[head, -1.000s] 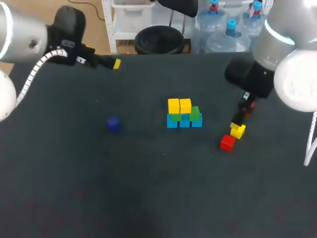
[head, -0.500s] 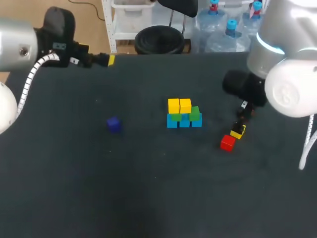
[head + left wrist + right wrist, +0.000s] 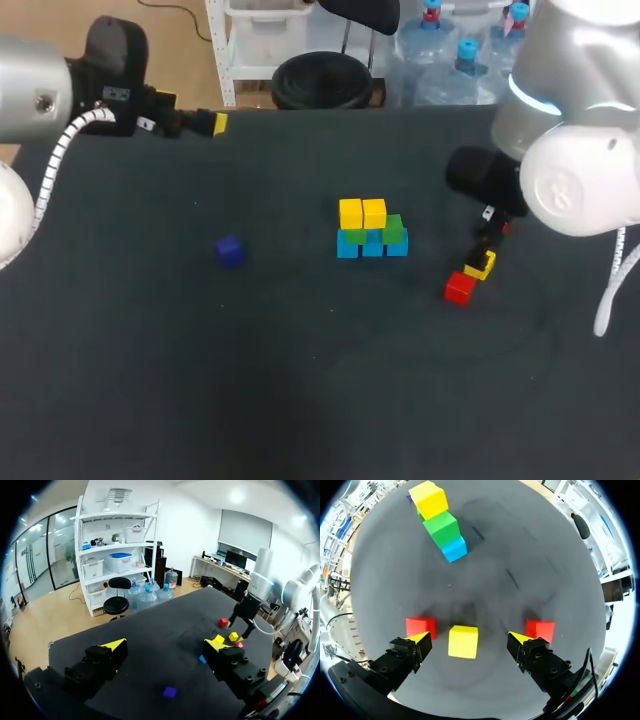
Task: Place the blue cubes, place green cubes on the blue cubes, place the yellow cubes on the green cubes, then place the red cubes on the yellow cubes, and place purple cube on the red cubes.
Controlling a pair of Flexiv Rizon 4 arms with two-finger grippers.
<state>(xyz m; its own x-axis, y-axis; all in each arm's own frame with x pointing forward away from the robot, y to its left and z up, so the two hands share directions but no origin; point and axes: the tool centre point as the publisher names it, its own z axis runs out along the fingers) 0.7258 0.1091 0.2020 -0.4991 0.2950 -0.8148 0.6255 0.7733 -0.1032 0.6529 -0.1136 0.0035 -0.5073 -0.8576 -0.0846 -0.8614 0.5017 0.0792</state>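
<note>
The loose yellow cube will be grabbed next by its opposite sides with my right gripper, so its bottom stays free to rest on the green cube (image 3: 442, 529).
A stack stands mid-table: blue cubes (image 3: 372, 246) at the base, green cubes (image 3: 393, 230) on them, two yellow cubes (image 3: 362, 213) on top. My right gripper (image 3: 468, 640) hangs open just above a loose yellow cube (image 3: 463, 641), which sits between its fingers untouched. A red cube (image 3: 421, 628) lies to one side of it and another red cube (image 3: 540, 629) to the other. In the head view the nearer red cube (image 3: 459, 288) sits beside that yellow cube (image 3: 480, 268). A purple cube (image 3: 230, 250) lies alone at the left. My left gripper (image 3: 212, 123) is open and empty at the far left edge.
The left wrist view looks across the table over the purple cube (image 3: 169, 692) toward the stack (image 3: 219, 639) and my right arm (image 3: 248, 607). Dark tabletop (image 3: 300, 380) stretches bare in front of the stack.
My right gripper has come down around the loose yellow cube, its arm shifting slightly left. My left gripper has drawn back a little toward the far left.
</note>
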